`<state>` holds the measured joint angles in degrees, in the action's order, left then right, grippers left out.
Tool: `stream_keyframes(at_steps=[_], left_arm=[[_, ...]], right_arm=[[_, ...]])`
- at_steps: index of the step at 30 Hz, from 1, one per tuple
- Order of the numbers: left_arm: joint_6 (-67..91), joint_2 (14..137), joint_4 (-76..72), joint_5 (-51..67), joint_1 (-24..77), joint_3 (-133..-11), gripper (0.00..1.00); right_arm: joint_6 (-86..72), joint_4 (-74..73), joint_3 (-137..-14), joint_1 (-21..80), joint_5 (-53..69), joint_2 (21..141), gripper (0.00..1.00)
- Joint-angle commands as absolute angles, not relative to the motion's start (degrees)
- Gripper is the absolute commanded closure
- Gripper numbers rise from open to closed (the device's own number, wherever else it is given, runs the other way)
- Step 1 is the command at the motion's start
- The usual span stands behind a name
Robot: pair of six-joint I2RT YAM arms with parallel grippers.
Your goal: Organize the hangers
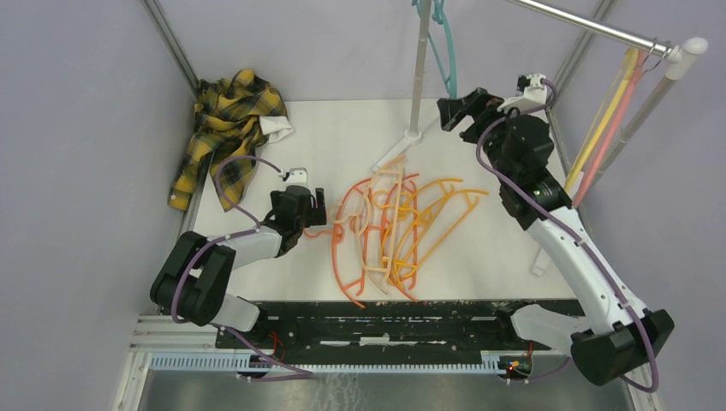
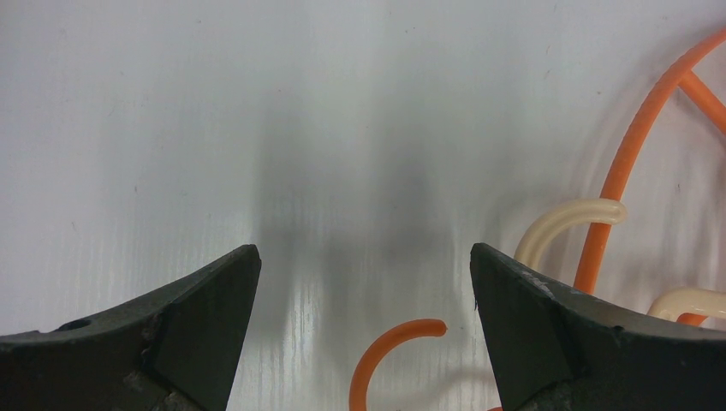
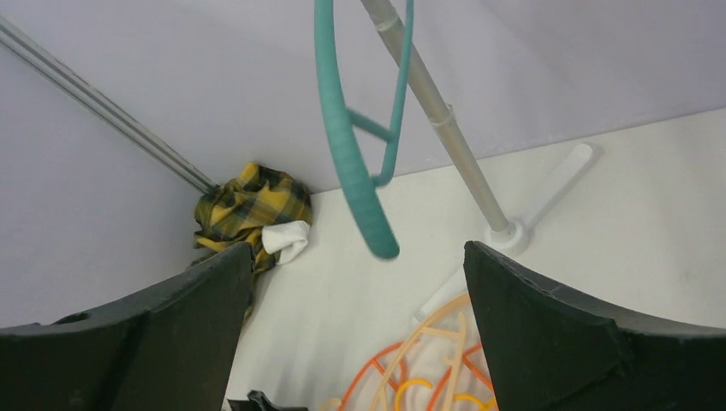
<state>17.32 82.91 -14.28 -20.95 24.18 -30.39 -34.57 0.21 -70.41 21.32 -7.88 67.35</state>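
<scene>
I need to grab the peach hanger with my right gripper next, by its long arm, so that the peach hanger's hook stays free to hang on the bar.
A pile of orange, peach and yellow hangers lies on the white table. My left gripper is open and low at the pile's left edge. An orange hook lies between its fingers, apart from both. A peach hook and an orange hanger arm lie to its right. My right gripper is open and empty, raised near the back. A teal hanger hangs in front of it, also in the top view. Yellow and pink hangers hang from the rail at the right.
A yellow-black plaid shirt lies at the table's back left corner. The silver rail runs across the back right, with a pole and foot standing at the back centre. Another pole stands at the right.
</scene>
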Motion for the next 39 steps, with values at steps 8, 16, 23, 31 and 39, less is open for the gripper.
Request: stream_keyframes(at_steps=[8, 16, 23, 31, 39], left_arm=[[19.2, 83.7, -17.1, -22.1, 24.1, -32.3, 0.01], [19.2, 83.9, -17.1, -22.4, 24.1, -32.4, 0.01], [19.3, 84.3, -16.9, -22.6, 24.1, -32.7, 0.01], [19.7, 83.5, -17.0, -23.1, 24.0, -32.2, 0.01], [19.9, 82.5, -17.0, -22.8, 23.6, -31.9, 0.01]], right_arm=[[-29.3, -7.8, -52.7, 30.3, -12.7, 55.8, 0.05], [-29.5, -11.8, -46.1, 42.3, -9.3, 64.9, 0.21], [-31.6, -9.1, -47.3, 53.6, -12.4, 75.8, 0.23], [-32.4, -6.1, -53.8, 58.4, -9.4, 88.6, 0.24], [-33.6, -3.8, -56.8, 59.8, -7.6, 96.7, 0.28]])
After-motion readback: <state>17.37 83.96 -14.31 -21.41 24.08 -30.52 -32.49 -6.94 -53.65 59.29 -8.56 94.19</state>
